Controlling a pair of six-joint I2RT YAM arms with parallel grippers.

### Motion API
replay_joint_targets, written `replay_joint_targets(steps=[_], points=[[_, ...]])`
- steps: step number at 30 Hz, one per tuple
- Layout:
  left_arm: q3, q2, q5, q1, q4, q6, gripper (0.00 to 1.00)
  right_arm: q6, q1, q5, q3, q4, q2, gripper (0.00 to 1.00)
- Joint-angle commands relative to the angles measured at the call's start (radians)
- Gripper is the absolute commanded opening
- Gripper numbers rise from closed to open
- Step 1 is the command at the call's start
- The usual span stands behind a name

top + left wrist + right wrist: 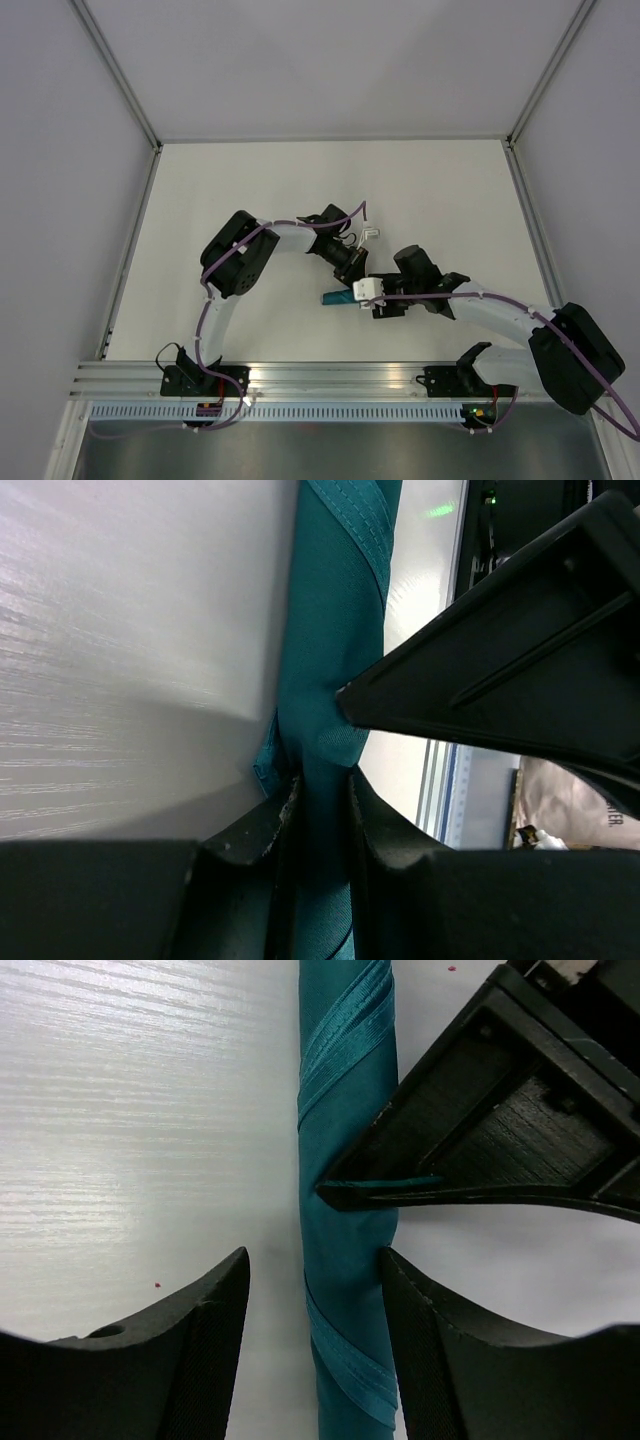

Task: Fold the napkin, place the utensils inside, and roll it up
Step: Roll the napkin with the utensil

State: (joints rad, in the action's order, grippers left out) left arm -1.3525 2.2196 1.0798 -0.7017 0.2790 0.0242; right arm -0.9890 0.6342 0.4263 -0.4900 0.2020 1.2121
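The right gripper grabs the napkin roll across its middle (347,1258) next, beside my left gripper, to keep it rolled up when placed.
The teal napkin (335,298) is held up above the white table as a tight roll, its hemmed edge spiralling round it (345,1110). My left gripper (352,278) is shut on the roll, which is pinched between its two fingers (322,810). My right gripper (378,300) is open and straddles the roll (315,1300). Its right finger (435,1340) touches the cloth, and its left finger (195,1340) stands apart from it. The left gripper's finger (480,1140) presses the roll from the right in the right wrist view. No utensils show.
White walls enclose the table (250,190) on the left, back and right. An aluminium rail (330,375) runs along the near edge between the arm bases. The right gripper's finger (500,680) crosses close over the roll in the left wrist view.
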Motion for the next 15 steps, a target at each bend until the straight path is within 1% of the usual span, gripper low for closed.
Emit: replay_joint_targets(steps=[1,3,6,9,15], points=[[0.009,0.069,-0.109,0.001,0.092,0.023,0.10,0.019,0.024,-0.031,-0.009,-0.052,0.035,0.61],[0.007,0.071,-0.112,0.001,0.094,0.026,0.12,0.026,0.036,-0.040,-0.010,-0.061,0.044,0.60],[0.007,0.071,-0.109,0.001,0.094,0.028,0.17,0.033,0.056,-0.066,-0.015,-0.085,0.070,0.59],[0.003,0.066,-0.113,0.001,0.095,0.033,0.20,0.035,0.071,-0.077,-0.018,-0.088,0.089,0.57],[-0.014,0.042,-0.136,0.004,0.094,0.059,0.29,0.036,0.085,-0.103,-0.024,-0.081,0.135,0.45]])
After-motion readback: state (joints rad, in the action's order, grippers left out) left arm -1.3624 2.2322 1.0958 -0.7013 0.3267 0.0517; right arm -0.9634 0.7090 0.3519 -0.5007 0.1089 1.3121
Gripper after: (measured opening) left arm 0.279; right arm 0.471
